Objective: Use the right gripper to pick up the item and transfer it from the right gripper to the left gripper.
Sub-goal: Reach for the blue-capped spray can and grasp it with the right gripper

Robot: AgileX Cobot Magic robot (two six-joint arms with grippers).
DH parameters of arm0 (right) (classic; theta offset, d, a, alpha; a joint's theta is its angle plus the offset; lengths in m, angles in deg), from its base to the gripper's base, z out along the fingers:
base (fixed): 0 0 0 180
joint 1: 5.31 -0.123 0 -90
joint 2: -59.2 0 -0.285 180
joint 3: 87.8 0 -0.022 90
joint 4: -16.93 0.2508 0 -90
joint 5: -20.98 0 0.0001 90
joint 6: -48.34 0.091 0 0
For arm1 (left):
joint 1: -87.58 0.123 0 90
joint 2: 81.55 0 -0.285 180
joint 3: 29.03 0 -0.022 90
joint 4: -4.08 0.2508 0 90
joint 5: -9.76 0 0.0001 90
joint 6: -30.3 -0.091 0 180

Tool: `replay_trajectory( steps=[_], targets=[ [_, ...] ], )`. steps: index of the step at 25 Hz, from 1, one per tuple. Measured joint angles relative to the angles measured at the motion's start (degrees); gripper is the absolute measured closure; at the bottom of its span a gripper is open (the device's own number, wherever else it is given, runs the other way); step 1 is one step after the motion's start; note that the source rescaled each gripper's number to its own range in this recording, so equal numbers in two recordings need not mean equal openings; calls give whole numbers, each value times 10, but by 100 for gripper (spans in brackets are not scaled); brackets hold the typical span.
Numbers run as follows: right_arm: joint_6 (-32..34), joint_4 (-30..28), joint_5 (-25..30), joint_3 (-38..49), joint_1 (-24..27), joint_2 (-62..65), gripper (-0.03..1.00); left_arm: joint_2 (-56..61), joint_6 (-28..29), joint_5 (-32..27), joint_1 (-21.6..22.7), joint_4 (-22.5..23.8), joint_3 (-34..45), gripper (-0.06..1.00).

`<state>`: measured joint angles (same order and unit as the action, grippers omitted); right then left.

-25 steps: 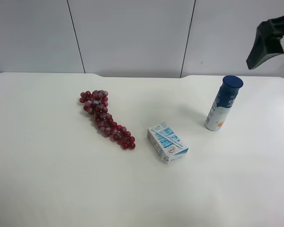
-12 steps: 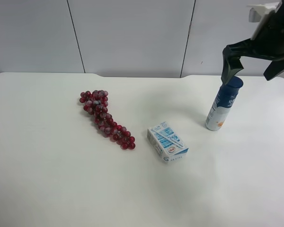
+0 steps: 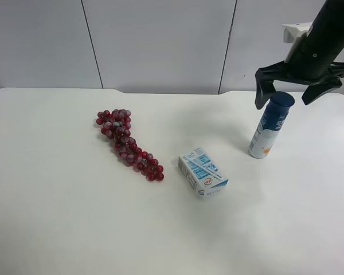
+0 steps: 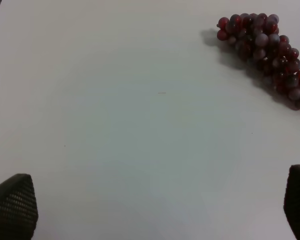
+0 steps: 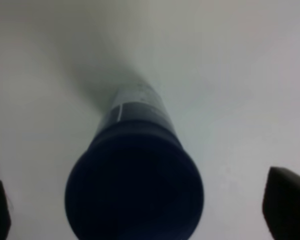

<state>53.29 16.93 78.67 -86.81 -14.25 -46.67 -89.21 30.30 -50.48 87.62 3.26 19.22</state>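
My right gripper will next grab the bottle by its dark blue cap (image 3: 281, 101), so that the bottle's white lower body (image 3: 264, 141) stays free for my left gripper.
The bottle (image 3: 269, 126) stands upright at the right of the white table, dark blue cap above a white lower body with an orange spot. The right gripper (image 3: 286, 98) hangs open just above it, one finger on each side of the cap, not touching. In the right wrist view the cap (image 5: 134, 187) fills the space between the two spread fingertips (image 5: 286, 205). The left gripper (image 4: 155, 205) shows only in the left wrist view. It is open and empty above bare table. It is out of the exterior high view.
A red grape bunch (image 3: 128, 144) lies left of centre on the table (image 3: 57, 200) and also shows in the left wrist view (image 4: 268, 50). A blue-white carton box (image 3: 203, 172) lies near the middle. A grey panelled wall stands behind the table's far edge.
The right gripper has come in from the upper right corner and moved down over the bottle, now straddling its cap. The bottle, box and grapes have not moved.
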Motion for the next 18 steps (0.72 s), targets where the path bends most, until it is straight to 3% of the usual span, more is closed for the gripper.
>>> replay_trajectory(
  steps=[11, 15, 18],
  targets=[
    [0, 13, -36, 0, 0, -50, 0, 0, 0, 0, 0, 0, 0, -6],
    [0, 25, -36, 0, 0, -61, 21, 0, 0, 0, 0, 0, 0, -6],
    [0, 30, -33, 0, 0, -62, 47, 0, 0, 0, 0, 0, 0, -6]
  ],
)
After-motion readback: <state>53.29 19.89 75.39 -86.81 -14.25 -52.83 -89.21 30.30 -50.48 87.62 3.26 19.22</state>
